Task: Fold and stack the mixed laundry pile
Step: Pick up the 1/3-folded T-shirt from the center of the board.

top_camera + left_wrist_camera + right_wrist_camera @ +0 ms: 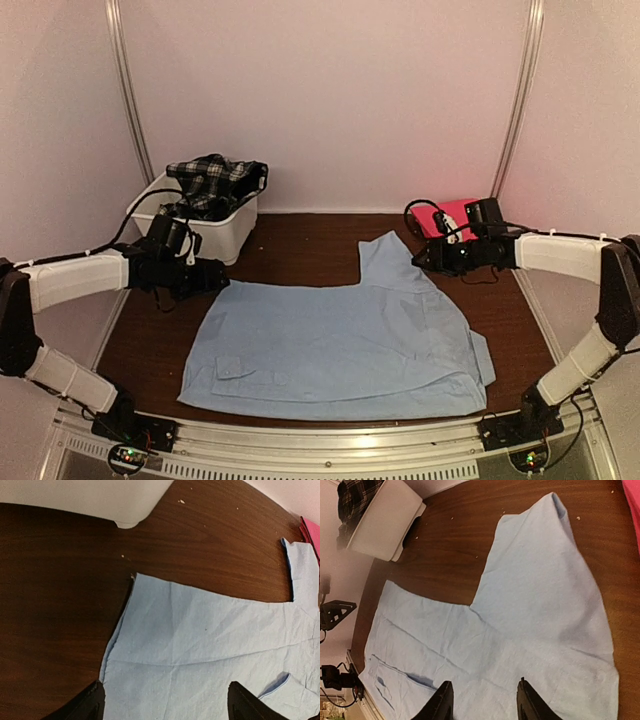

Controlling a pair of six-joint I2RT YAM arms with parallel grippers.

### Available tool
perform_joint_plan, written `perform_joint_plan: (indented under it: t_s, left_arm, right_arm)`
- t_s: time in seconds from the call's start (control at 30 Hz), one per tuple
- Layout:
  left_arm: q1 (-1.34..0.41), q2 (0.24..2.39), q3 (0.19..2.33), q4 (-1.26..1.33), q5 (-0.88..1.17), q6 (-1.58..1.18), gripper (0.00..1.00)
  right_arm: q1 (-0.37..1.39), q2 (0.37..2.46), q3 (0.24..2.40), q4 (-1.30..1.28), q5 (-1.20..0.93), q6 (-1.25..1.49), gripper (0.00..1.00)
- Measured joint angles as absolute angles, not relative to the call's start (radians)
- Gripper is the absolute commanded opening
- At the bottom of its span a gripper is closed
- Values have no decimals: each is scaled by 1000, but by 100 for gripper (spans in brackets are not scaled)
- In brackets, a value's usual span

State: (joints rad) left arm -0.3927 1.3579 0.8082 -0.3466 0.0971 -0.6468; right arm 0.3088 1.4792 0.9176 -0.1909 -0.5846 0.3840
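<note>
Next, my right gripper grabs the light blue shirt [335, 345] by the sleeve reaching toward the back, to fold the sleeve over the body of the shirt.
A light blue collared shirt [335, 345] lies spread flat in the middle of the brown table, one sleeve [385, 255] reaching toward the back. A black-and-white plaid garment [212, 180] is heaped in the white tub. A bright pink-red cloth [452, 214] lies at the back right, partly behind the right arm. My left gripper [220, 283] hovers at the shirt's back left corner, jaws wide and open over the blue fabric [210, 645]. My right gripper [420, 258] hangs by the sleeve, open above the shirt [535, 605], nothing between its fingers.
The white plastic tub [228, 232] stands at the back left, close to the left arm. Pale curtain walls enclose the table on three sides. A metal rail [320, 445] runs along the near edge. Bare wood [300, 245] shows between tub and sleeve.
</note>
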Motion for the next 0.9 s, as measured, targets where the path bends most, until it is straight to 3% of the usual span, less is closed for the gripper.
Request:
perform_joint_plan:
  t_s: [0.27, 0.57, 0.9]
  left_arm:
    - [-338, 1444, 886, -304, 128, -603, 86]
    - [-333, 1557, 905, -284, 140, -583, 86]
    - [-319, 1607, 972, -269, 144, -569, 87]
  right_arm:
    - [235, 1799, 1142, -212, -508, 287, 41]
    - [217, 2000, 1307, -244, -486, 220, 46]
    - [212, 2197, 1536, -277, -533, 184, 44]
